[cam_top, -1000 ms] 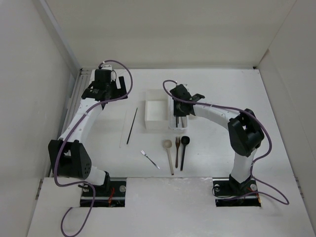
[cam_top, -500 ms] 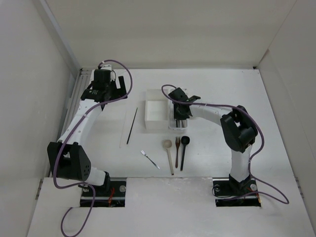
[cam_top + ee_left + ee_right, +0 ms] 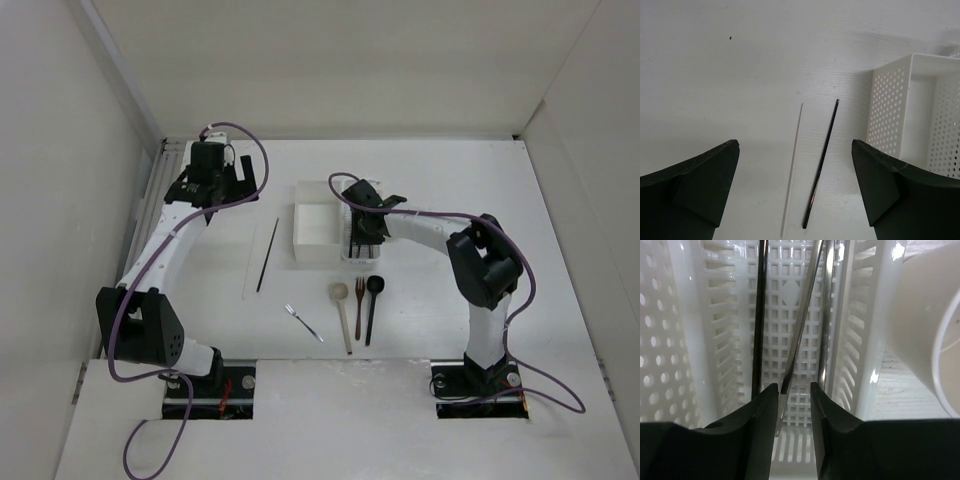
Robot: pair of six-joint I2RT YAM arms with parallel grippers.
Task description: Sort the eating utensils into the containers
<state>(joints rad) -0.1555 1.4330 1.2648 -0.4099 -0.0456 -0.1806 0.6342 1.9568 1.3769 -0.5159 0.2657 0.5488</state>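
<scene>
The left gripper next needs to grip the pale chopstick around its middle [image 3: 249, 263] [image 3: 793, 168] with its fingers across the chopstick's body, so that length stays free for handing the chopstick over.
My right gripper [image 3: 362, 228] sits low in the white perforated oblong tray [image 3: 361, 254], jaws a narrow gap apart. In the right wrist view a pale chopstick [image 3: 804, 320] leans loose between the fingertips of the gripper [image 3: 794, 386], with dark chopsticks [image 3: 759, 315] on either side in the tray [image 3: 860, 340]. My left gripper [image 3: 210, 185] is wide open and empty, above a dark chopstick [image 3: 822, 170] and a pale chopstick [image 3: 792, 175] on the table. A silver fork [image 3: 303, 322], pale wooden spoon [image 3: 342, 312], brown fork [image 3: 358, 305] and black spoon [image 3: 371, 305] lie near the front.
The white square box [image 3: 315, 232] stands just left of the tray; its perforated wall shows in the left wrist view [image 3: 885, 110]. The round beige cup [image 3: 935, 335] stands right of the tray, hidden under my right arm in the top view. Side walls enclose the table.
My right arm has lowered the gripper into the tray. The left arm has not moved.
</scene>
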